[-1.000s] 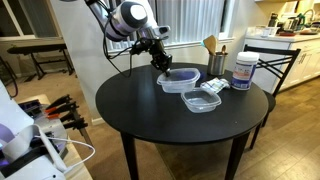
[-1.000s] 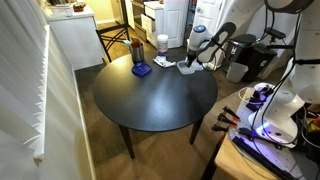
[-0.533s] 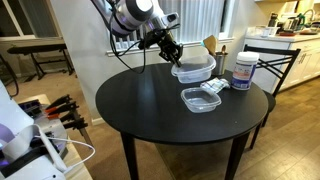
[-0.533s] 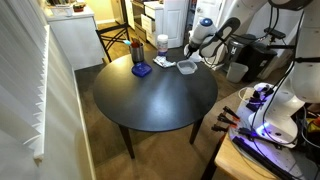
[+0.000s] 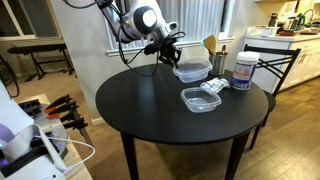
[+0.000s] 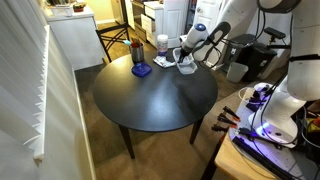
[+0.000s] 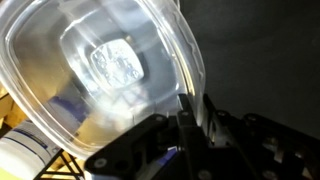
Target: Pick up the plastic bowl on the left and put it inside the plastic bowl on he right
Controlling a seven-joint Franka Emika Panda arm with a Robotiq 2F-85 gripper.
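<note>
The clear plastic bowl is hanging high above the second bowl and would drop from a height if the gripper opened now, so the robot needs to first lower it about 9 cm and move it about 2 cm back toward the robot's base.
My gripper (image 5: 170,55) is shut on the rim of a clear plastic bowl (image 5: 193,70) and holds it in the air above the round black table (image 5: 140,105). The held bowl also shows in an exterior view (image 6: 187,62). In the wrist view the bowl (image 7: 100,70) fills the left part of the frame, its rim pinched between my fingers (image 7: 192,112). A second clear plastic bowl (image 5: 200,99) sits on the table below and in front of the held one.
A white tub with a blue label (image 5: 243,71), a dark cup with wooden utensils (image 5: 216,60) and a blue packet (image 5: 213,88) stand near the bowls. A chair (image 5: 275,65) stands behind the table. A workbench with tools (image 5: 45,115) is nearby.
The gripper has kept the bowl off the table and carried it level. In the last half second it moved mostly sideways.
</note>
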